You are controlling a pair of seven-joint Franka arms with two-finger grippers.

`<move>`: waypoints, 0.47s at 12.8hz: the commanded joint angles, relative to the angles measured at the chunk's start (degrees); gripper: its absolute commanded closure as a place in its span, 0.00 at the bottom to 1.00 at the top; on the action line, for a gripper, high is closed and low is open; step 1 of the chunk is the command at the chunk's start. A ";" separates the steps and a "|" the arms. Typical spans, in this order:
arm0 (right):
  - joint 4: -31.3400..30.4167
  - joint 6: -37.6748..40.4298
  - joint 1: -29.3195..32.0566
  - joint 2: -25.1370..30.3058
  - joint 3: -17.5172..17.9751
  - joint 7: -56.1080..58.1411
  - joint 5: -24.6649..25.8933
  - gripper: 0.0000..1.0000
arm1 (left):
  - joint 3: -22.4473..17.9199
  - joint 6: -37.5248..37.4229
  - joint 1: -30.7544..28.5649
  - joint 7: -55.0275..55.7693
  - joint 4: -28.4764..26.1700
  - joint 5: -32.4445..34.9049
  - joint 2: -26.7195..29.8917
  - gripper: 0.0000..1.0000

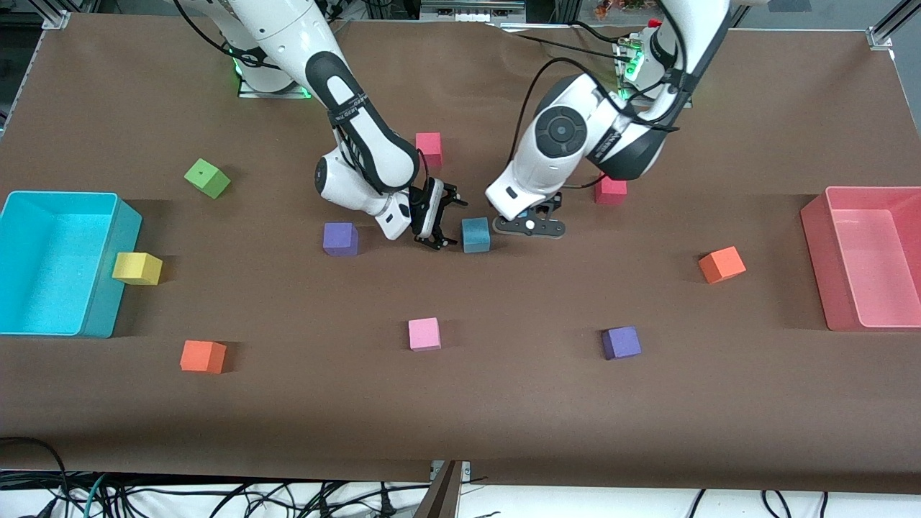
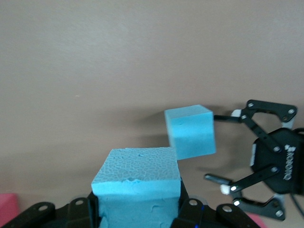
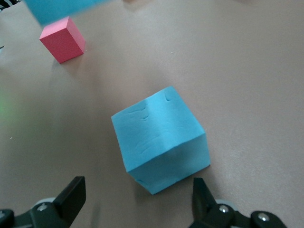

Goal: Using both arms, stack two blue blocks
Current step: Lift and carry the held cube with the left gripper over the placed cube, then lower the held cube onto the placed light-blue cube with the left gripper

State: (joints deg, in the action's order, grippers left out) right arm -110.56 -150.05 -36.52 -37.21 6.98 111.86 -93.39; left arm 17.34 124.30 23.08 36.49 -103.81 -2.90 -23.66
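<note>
The held block [image 2: 136, 190] hangs beside the resting blue block [image 2: 189, 133], short of that block's top, so my left gripper should move the held block about 6 cm across, toward the resting block, and lower it about 6 cm onto that top before letting go.
One blue block [image 1: 475, 234] sits on the brown table near its middle; it also shows in the left wrist view [image 2: 190, 130] and the right wrist view [image 3: 161, 137]. My left gripper [image 1: 531, 227] hovers just beside it, toward the left arm's end, shut on the second blue block [image 2: 137, 187]; the hand hides that block in the front view. The held block's corner [image 3: 57, 8] shows in the right wrist view. My right gripper [image 1: 445, 219] [image 3: 137, 199] is open beside the resting block, toward the right arm's end, with nothing between its fingers [image 3: 71, 194].
A red cube [image 1: 610, 190] lies close under the left arm and another [image 1: 429, 149] by the right arm. A purple cube [image 1: 340, 239] sits beside the right hand. Pink [image 1: 424, 334], purple [image 1: 621, 342] and orange [image 1: 721, 264] cubes lie nearer the camera. A cyan bin [image 1: 108, 288] and pink bin [image 1: 817, 244] stand at the table's ends.
</note>
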 commanded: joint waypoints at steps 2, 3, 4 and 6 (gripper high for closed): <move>-0.71 -0.33 0.04 0.91 0.40 1.61 -1.62 0.00 | -0.38 1.91 1.70 2.97 3.25 -3.68 -3.58 1.00; -0.71 -0.33 0.04 0.91 0.40 1.70 -1.62 0.00 | -0.38 1.91 2.41 4.72 4.65 -3.95 -4.72 1.00; -0.71 -0.33 0.04 0.91 0.40 1.61 -1.62 0.00 | -0.38 2.00 3.28 5.61 5.45 -3.87 -5.86 1.00; -0.80 -0.33 0.04 0.92 0.40 1.70 -1.62 0.00 | -0.38 4.18 4.52 5.88 6.16 -3.95 -7.54 1.00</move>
State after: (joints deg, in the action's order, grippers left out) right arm -110.56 -150.05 -36.52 -37.21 6.98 111.87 -93.41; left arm 17.37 127.16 25.88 41.30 -100.36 -5.82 -28.60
